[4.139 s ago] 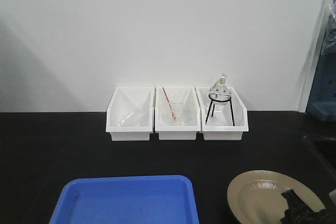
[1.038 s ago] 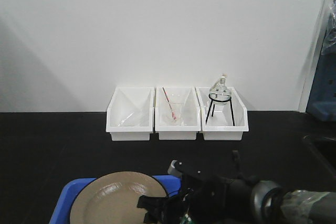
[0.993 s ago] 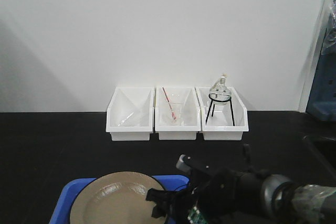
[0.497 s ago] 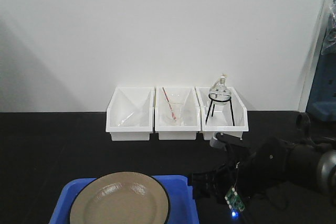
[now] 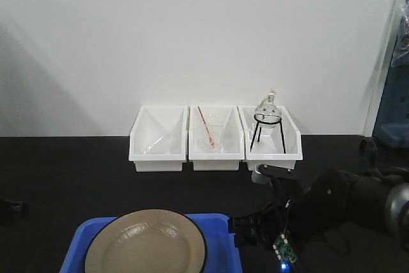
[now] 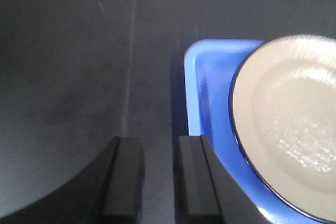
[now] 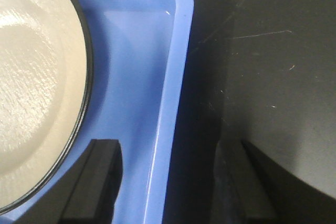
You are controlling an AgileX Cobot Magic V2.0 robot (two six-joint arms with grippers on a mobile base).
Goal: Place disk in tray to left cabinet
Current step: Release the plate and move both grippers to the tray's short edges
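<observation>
The blue tray has to carry the disk [image 5: 148,247] to the left cabinet, so my left gripper next needs to grab the tray by its raised side rim [image 5: 77,247].
The tan disk [image 5: 148,247] with its thin black rim lies flat inside the blue tray [image 5: 220,247] at the table's front edge. In the right wrist view my right gripper [image 7: 168,182] is open, its fingers straddling the right rim of the tray [image 7: 136,77], clear of the disk [image 7: 31,77]. In the front view this gripper [image 5: 246,233] sits just right of the tray. My left gripper [image 6: 157,177] is open over bare table, just left of the tray [image 6: 210,93] and the disk [image 6: 289,119], and it barely shows at the left edge [image 5: 9,209]. The left cabinet is out of view.
Three white bins [image 5: 216,140] stand in a row against the white wall; the right one holds a glass flask on a black stand [image 5: 267,112], the middle one a beaker with a red rod. The table [image 5: 64,171] is black. A grey-blue unit [image 5: 393,94] stands at the far right.
My right gripper has let go of the disk, which now lies in the tray, and has drawn back to the tray's right rim. My left gripper has appeared at the left edge.
</observation>
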